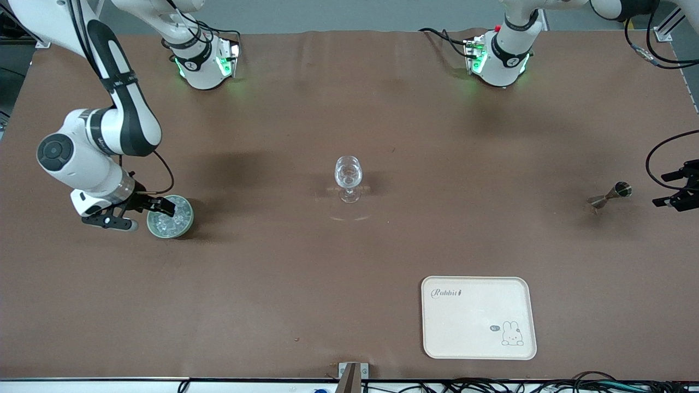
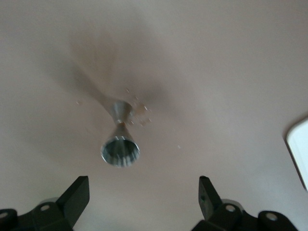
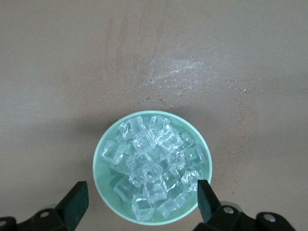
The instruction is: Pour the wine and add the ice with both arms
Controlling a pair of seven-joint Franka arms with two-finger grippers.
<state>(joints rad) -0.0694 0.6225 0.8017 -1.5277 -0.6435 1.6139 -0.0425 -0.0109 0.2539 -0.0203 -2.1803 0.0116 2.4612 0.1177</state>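
My right gripper grips a clear cube by its opposite flat sides next, to add ice to the clear stemmed glass (image 1: 348, 177).
Ice (image 3: 153, 163) fills a pale green bowl (image 3: 98, 159) as a heap of clear cubes. The bowl (image 1: 188, 210) sits toward the right arm's end of the table. My right gripper (image 1: 143, 214) hangs open over the bowl's edge, with one finger to each side of the rim (image 3: 142, 202) and nothing held. A clear stemmed glass (image 1: 348, 177) stands upright at mid-table. A small metal jigger (image 1: 610, 196) stands upright toward the left arm's end. My left gripper (image 1: 670, 189) is open well above the jigger (image 2: 120, 150), fingers (image 2: 77, 195) apart from it. Wine is out of view.
A cream tray (image 1: 478, 317) with a rabbit drawing lies nearer the front camera than the glass, and its corner (image 2: 299, 151) shows in the left wrist view. Small droplets dot the brown table (image 3: 168, 77) near the bowl and around the jigger.
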